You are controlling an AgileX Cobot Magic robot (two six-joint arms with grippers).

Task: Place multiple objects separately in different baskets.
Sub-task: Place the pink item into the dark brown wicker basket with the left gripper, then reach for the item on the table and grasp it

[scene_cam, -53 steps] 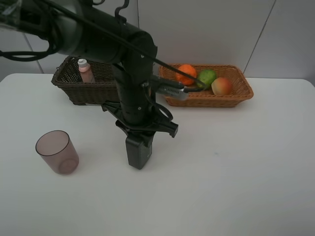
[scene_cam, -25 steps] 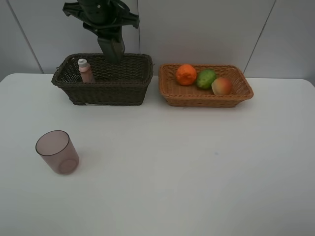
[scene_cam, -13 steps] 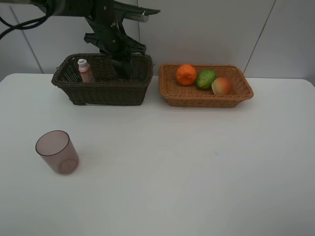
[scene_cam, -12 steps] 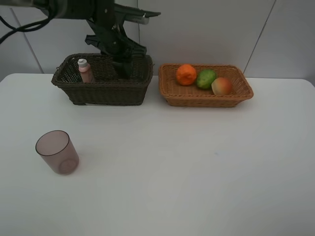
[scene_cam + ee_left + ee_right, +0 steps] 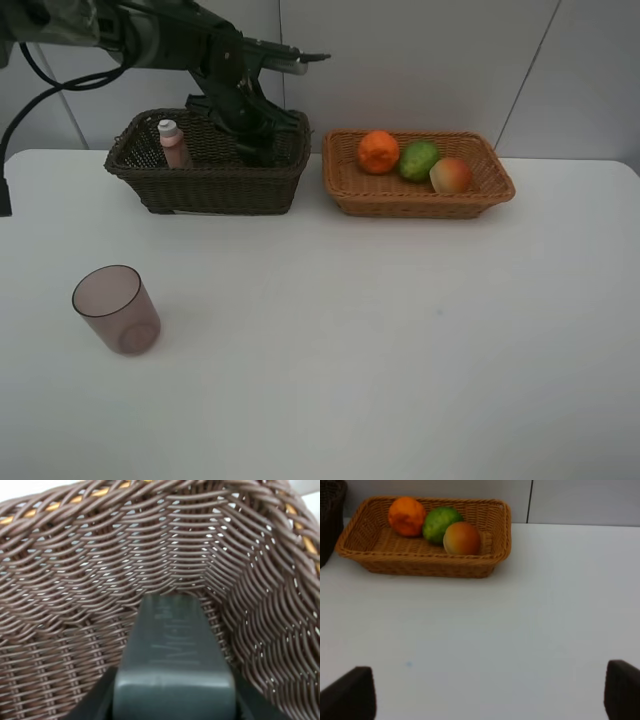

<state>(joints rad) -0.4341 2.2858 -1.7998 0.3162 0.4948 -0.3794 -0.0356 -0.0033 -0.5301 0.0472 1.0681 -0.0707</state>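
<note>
My left gripper should open: the dark green bottle is low inside the basket's woven side (image 5: 297, 150) in the left wrist view.
My left gripper (image 5: 256, 142) reaches down into the right end of the deep dark brown basket (image 5: 200, 187). It is shut on the dark green bottle (image 5: 172, 670), which the left wrist view shows low against the woven wall (image 5: 75, 590). A pink white-capped bottle (image 5: 174, 143) stands in the basket's left end. The light orange-tan basket (image 5: 420, 202) holds the orange (image 5: 378, 151), the green oval fruit (image 5: 419, 159) and the red-orange fruit (image 5: 451, 175). The mauve cup (image 5: 117, 308) stands on the table at the left. My right gripper (image 5: 487, 697) is open above bare table.
The white table (image 5: 400, 340) carries the two baskets side by side along its back edge, against a pale wall. A black cable (image 5: 30, 100) hangs at the far left. The right wrist view shows the tan basket (image 5: 425, 562) ahead of the right gripper.
The left arm has carried the dark green bottle from the middle of the table up over the dark basket and lowered it inside. Nothing else has moved.
</note>
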